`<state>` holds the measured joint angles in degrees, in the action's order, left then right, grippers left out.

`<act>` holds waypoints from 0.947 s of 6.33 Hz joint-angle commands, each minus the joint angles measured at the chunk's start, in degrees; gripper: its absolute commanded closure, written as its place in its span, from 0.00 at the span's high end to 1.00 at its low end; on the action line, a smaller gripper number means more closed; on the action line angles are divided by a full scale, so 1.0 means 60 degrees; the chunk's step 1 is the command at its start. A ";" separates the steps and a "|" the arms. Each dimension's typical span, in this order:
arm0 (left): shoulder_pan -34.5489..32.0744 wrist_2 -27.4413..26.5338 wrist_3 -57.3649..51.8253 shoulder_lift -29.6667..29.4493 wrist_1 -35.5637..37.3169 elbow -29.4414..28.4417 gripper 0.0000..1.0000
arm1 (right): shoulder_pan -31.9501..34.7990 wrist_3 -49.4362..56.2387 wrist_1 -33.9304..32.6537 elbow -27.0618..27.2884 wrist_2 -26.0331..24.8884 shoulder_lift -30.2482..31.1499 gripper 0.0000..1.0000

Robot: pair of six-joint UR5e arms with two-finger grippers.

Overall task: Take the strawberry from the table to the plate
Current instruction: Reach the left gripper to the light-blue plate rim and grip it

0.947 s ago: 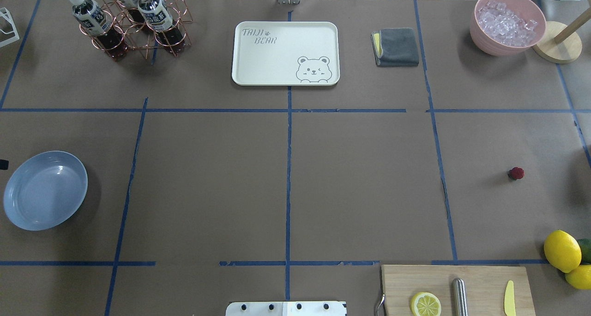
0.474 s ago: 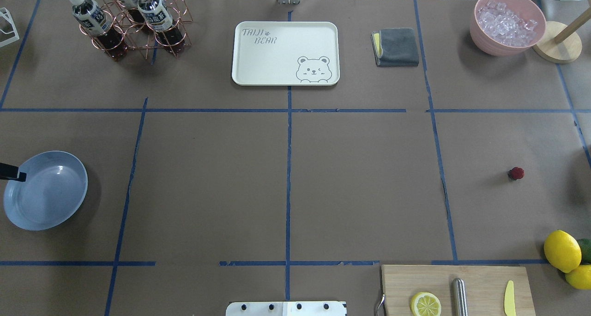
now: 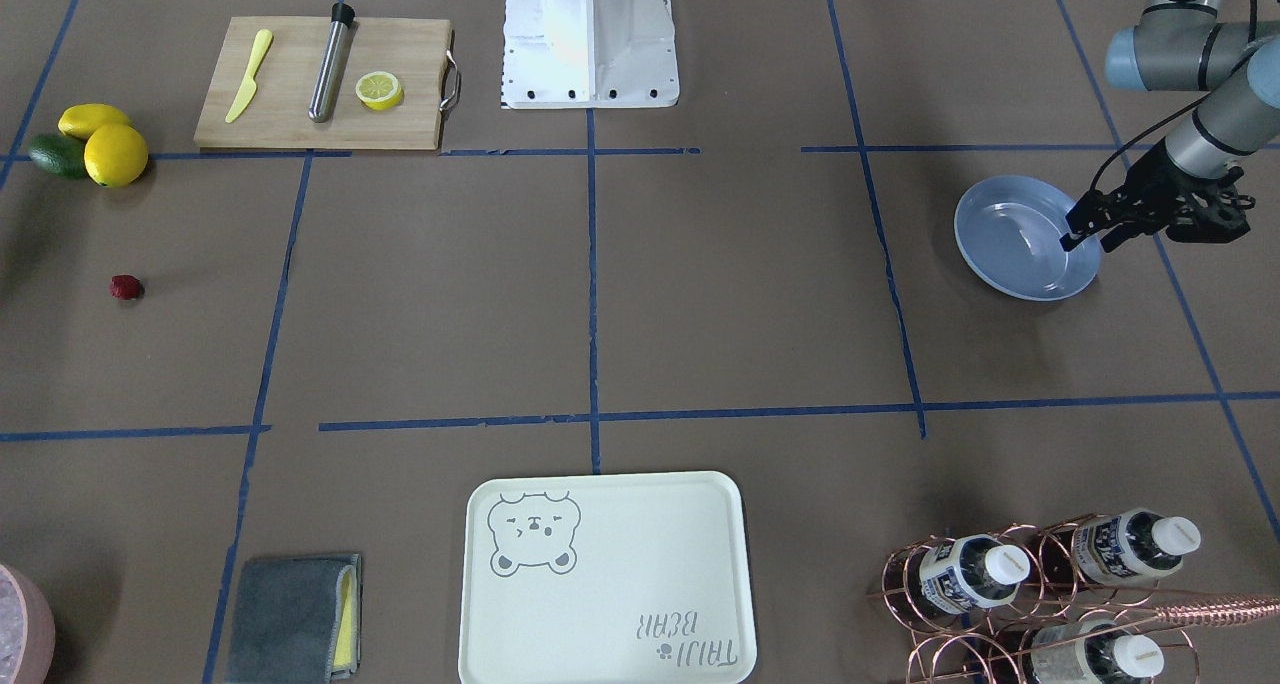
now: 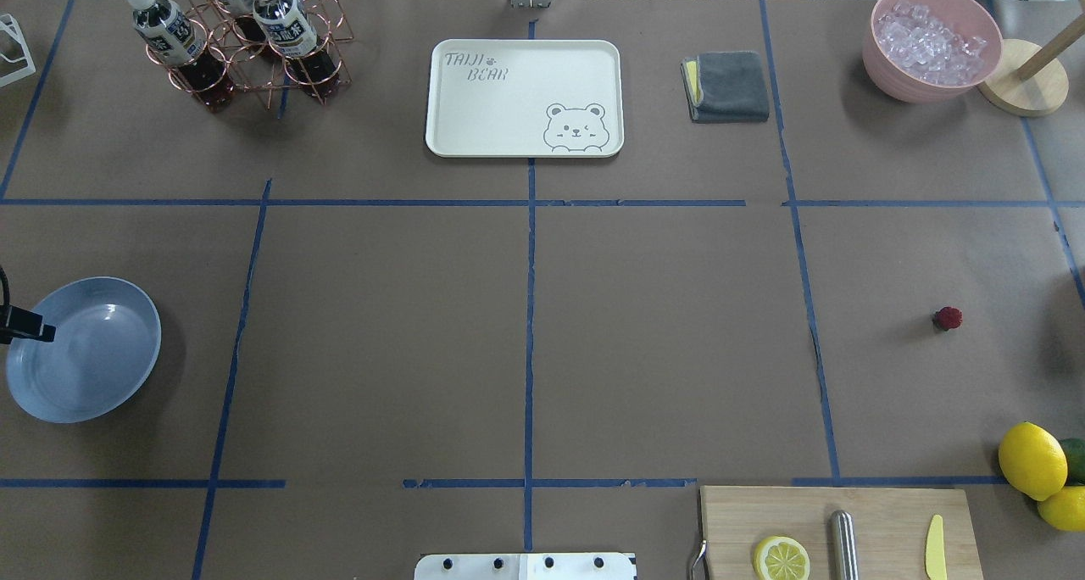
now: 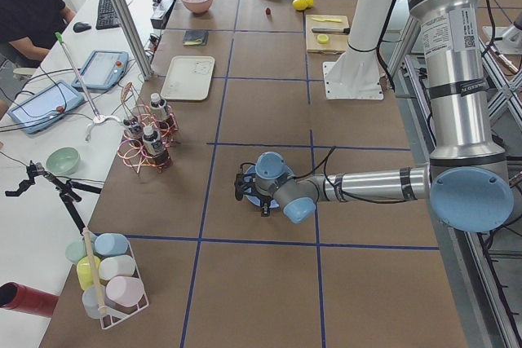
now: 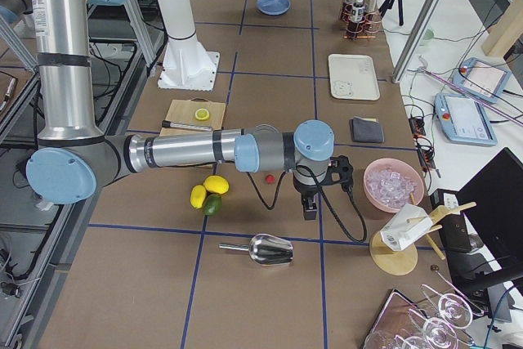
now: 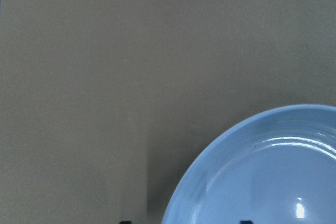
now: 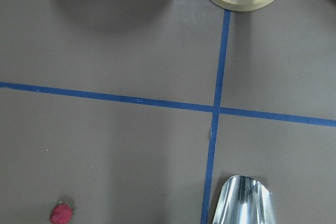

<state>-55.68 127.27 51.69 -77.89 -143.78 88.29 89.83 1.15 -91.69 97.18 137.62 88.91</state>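
Note:
Next, the left gripper grabs the light-blue plate by its rim (image 3: 1086,246) to bring the plate closer for the strawberry (image 3: 126,287).
The strawberry (image 4: 948,318) is a tiny dark-red berry lying alone on the brown table (image 4: 661,334), far to the robot's right; it also shows at the lower left of the right wrist view (image 8: 61,213) and in the front-facing view (image 3: 126,286). The light-blue plate (image 4: 102,368) sits at the far left and holds nothing. My left gripper (image 3: 1085,229) hovers over the plate's outer rim (image 7: 210,182), its two fingertips apart with the rim between them. My right gripper (image 6: 309,206) hangs close to the strawberry (image 6: 269,178), wide open.
A wooden cutting board (image 4: 890,512) with a lemon half, a knife and a metal rod lies near the robot's base. Lemons (image 4: 1032,460) sit at the right edge, a metal scoop (image 8: 244,203) beyond them. A bear tray (image 4: 524,97), a cloth, an ice bowl (image 4: 932,41) and a bottle rack (image 4: 246,37) line the far side.
The left gripper has come in from the left edge of the overhead view to over the plate's rim. The strawberry and plate have not moved.

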 commanded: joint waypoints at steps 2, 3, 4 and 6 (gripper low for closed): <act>0.0008 0.0000 -0.0030 0.0003 -0.0001 -0.0008 0.34 | 0.0000 -0.0002 -0.0012 0.0005 0.0017 -0.0024 1.00; 0.0008 0.0000 -0.0016 0.0003 0.0014 -0.0023 0.35 | 0.0000 -0.0002 -0.0012 0.0005 0.0017 -0.0024 1.00; 0.0008 0.0000 -0.0030 0.0003 0.0028 -0.0023 0.36 | 0.0000 -0.0002 -0.0012 0.0005 0.0017 -0.0024 1.00; 0.0023 0.0000 -0.0030 0.0003 0.0043 -0.0081 0.36 | 0.0000 0.0013 -0.0012 0.0005 0.0017 -0.0024 1.00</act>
<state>-55.60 127.27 51.51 -77.87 -143.56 88.01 89.83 1.16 -91.76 97.21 137.72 88.77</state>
